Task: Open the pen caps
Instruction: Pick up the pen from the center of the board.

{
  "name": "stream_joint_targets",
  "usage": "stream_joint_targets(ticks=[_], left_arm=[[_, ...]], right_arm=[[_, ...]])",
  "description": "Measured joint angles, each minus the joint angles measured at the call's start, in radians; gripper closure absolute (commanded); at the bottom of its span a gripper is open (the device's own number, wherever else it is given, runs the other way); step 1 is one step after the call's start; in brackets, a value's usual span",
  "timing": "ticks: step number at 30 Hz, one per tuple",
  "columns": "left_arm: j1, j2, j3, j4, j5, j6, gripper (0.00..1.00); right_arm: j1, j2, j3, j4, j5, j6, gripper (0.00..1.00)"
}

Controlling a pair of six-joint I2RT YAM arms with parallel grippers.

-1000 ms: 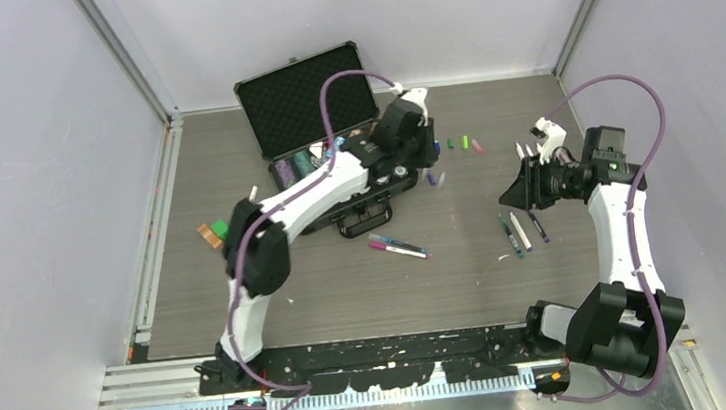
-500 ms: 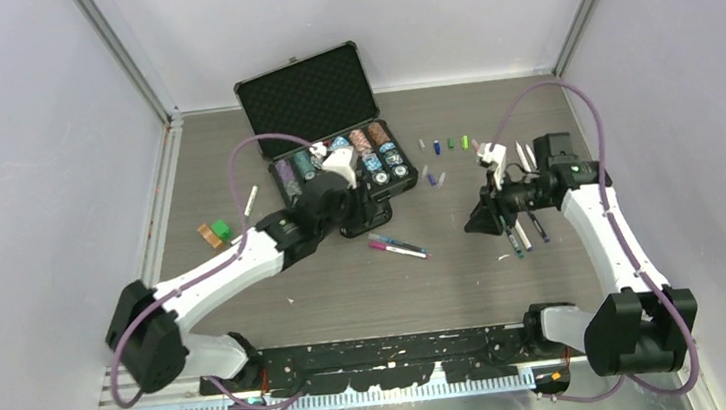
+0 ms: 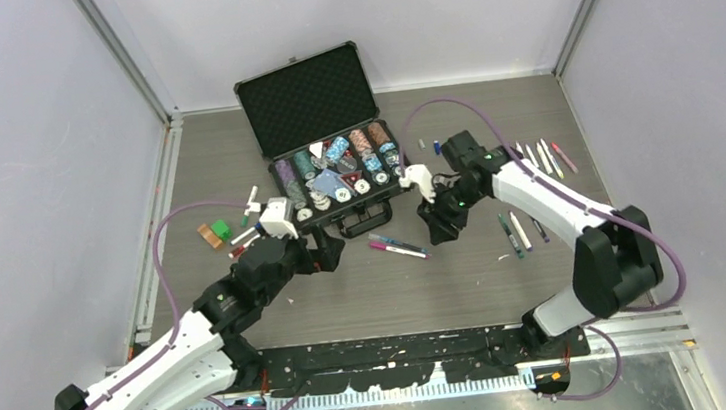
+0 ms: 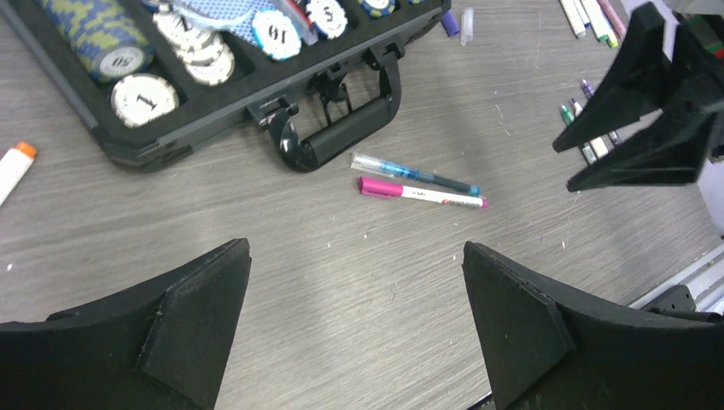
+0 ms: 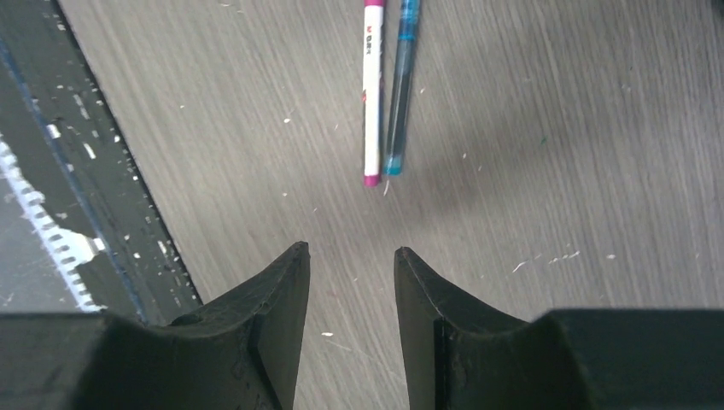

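My right gripper picks up the blue pen by its dark body (image 3: 409, 246) (image 5: 399, 105) next, since its clear cap stays free for my left gripper to open.
Two pens lie side by side in the middle of the table, a pink-capped white one (image 3: 396, 251) (image 4: 423, 195) (image 5: 372, 94) and a blue one (image 3: 399, 242) (image 4: 414, 173) (image 5: 401, 85). My left gripper (image 3: 336, 253) (image 4: 356, 248) hovers just left of them, jaws wide open and empty. My right gripper (image 3: 434, 230) (image 5: 349, 250) hangs just right of them, jaws open by a narrow gap with nothing between. More pens (image 3: 517, 232) lie right of it, and a row of pens (image 3: 540, 156) sits farther back. Loose pen caps (image 3: 437, 147) (image 4: 450, 23) lie beside the case.
The open black case (image 3: 300, 95) (image 4: 213, 115) of poker chips stands at the back centre, its handle (image 4: 354, 132) facing the pens. A white pen (image 3: 251, 198) and orange and green blocks (image 3: 211, 233) lie at the left. The table's black front rail (image 5: 51, 171) is close by.
My left arm has drawn back from over the case to the near left and its jaws have opened wide. My right arm has swung left from the right-hand pens to the middle pair.
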Motion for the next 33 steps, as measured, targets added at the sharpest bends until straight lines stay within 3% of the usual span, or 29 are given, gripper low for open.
stream_joint_targets(ticks=[13, 33], left_arm=[[0.001, -0.257, -0.135, -0.109, -0.057, -0.114, 0.02], [0.002, -0.256, -0.138, -0.138, -0.092, -0.130, 0.02]], right_arm=[[0.182, 0.235, 0.142, 0.076, 0.212, 0.146, 0.56], [0.287, 0.418, 0.160, 0.188, 0.364, 0.240, 0.70]])
